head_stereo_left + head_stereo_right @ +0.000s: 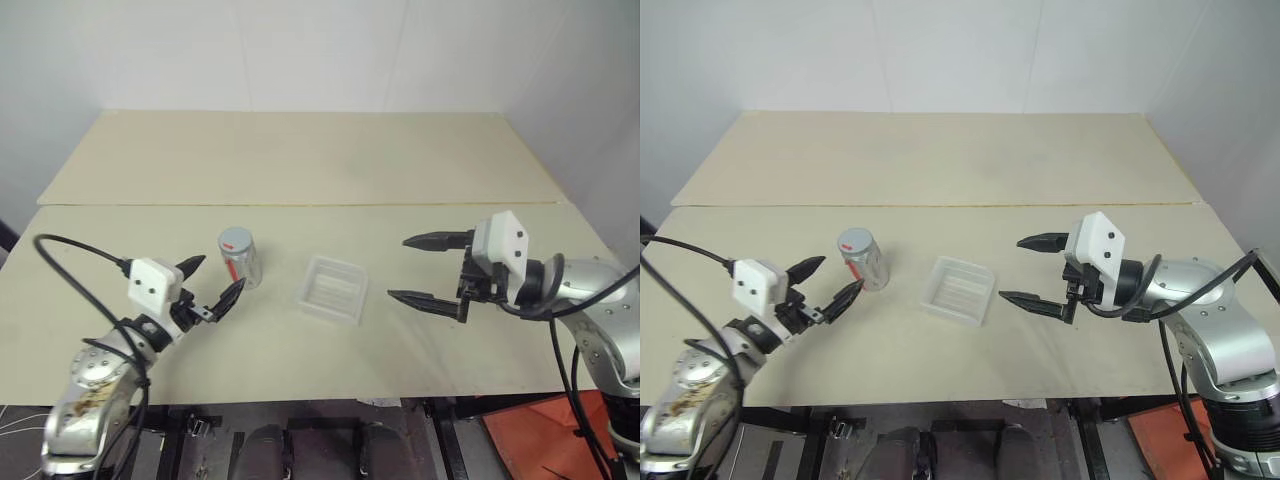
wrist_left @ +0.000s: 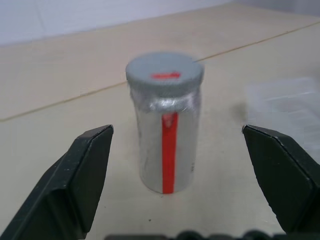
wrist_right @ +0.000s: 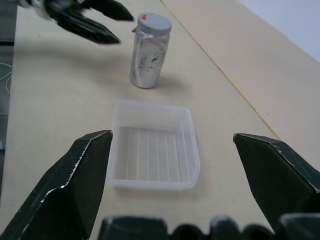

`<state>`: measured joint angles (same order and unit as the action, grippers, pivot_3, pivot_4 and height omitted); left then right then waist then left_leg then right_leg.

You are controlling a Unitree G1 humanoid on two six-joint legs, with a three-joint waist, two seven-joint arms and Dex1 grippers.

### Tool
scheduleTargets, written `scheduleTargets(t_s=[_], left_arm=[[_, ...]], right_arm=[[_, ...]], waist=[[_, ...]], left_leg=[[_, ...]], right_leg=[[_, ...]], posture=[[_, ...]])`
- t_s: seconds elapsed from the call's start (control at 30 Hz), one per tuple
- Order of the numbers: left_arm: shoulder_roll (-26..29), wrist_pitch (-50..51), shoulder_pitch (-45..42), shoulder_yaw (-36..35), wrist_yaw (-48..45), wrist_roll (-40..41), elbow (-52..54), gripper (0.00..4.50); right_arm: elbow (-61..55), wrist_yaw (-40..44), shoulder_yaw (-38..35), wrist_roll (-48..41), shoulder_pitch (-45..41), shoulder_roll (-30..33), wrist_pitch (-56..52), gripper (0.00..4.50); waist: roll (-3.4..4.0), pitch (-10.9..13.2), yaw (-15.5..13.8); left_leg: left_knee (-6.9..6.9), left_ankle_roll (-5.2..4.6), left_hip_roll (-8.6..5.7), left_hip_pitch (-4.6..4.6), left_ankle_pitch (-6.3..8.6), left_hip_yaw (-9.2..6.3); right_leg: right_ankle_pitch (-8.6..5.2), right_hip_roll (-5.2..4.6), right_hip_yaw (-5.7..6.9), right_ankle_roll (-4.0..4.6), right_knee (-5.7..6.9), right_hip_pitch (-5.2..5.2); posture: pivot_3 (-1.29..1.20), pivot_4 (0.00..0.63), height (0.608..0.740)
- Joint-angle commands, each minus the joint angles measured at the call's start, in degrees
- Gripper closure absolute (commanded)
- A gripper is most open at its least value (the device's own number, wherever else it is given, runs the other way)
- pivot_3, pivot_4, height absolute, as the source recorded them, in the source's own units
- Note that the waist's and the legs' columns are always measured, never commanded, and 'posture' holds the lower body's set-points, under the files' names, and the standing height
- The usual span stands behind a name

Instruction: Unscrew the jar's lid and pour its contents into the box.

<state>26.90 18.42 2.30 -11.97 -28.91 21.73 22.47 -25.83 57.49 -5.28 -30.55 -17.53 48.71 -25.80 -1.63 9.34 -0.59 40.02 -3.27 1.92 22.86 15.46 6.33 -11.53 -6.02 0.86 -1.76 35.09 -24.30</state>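
Observation:
I should reach the silvery jar with my left gripper and grab it by its body point(image 1: 243, 268). Then the silvery jar's grey lid point(image 1: 236, 239) is free to unscrew.
The silvery jar point(image 1: 241, 258) stands upright on the table, left of centre, with a red stripe down its side point(image 2: 169, 150). Its grey lid point(image 2: 164, 74) sits on top and bears a small red mark. The contents are hidden inside. My left gripper point(image 1: 210, 284) is open just short of the jar, not touching it. The clear ridged box point(image 1: 333, 290) lies to the right of the jar and looks empty. To the right of the box my right gripper point(image 1: 425, 270) hovers open, pointing at it. In the right wrist view the box point(image 3: 152, 152) lies ahead with the jar point(image 3: 149, 50) beyond.
The pale table point(image 1: 300, 160) has a seam across its middle and white walls behind. Black cables loop from both arms near the table's front edge. An orange object point(image 1: 540, 440) lies on the floor at the lower right.

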Motion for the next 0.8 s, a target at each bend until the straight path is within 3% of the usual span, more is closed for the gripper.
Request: scheduleTargets(t_s=[0.03,0.67,0.8], left_arm=[[-1.49,-4.67,-2.67,1.75,0.92,-2.72,-2.54,0.01],[-10.37,-14.30,-14.17,7.33,4.84,-9.77,-20.75,0.01],[-10.94,-15.77,-14.62,7.72,5.16,-10.75,-21.84,0.96]], right_arm=[[-1.18,0.35,-2.24,-0.29,-1.29,0.85,1.63,0.00],[-3.50,-0.12,-4.06,-0.91,-1.20,1.51,0.95,0.00],[-4.22,-0.13,-3.91,-1.03,-1.05,1.47,0.83,0.00]], waist=[[0.00,0.00,-0.04],[-0.01,0.00,-0.08],[-0.01,0.00,-0.05]], left_leg=[[0.00,0.00,0.01,0.00,0.00,-0.01],[0.02,-0.04,-0.01,0.04,0.02,-0.03],[0.01,-0.04,-0.01,0.04,0.02,-0.03]], right_leg=[[0.00,0.00,0.01,0.00,0.00,0.00],[0.01,-0.04,0.03,-0.04,-0.01,0.00],[0.02,-0.04,0.03,-0.04,-0.01,0.00]], posture=[[0.00,0.150,0.740],[0.00,0.150,0.740],[0.00,0.150,0.740]])
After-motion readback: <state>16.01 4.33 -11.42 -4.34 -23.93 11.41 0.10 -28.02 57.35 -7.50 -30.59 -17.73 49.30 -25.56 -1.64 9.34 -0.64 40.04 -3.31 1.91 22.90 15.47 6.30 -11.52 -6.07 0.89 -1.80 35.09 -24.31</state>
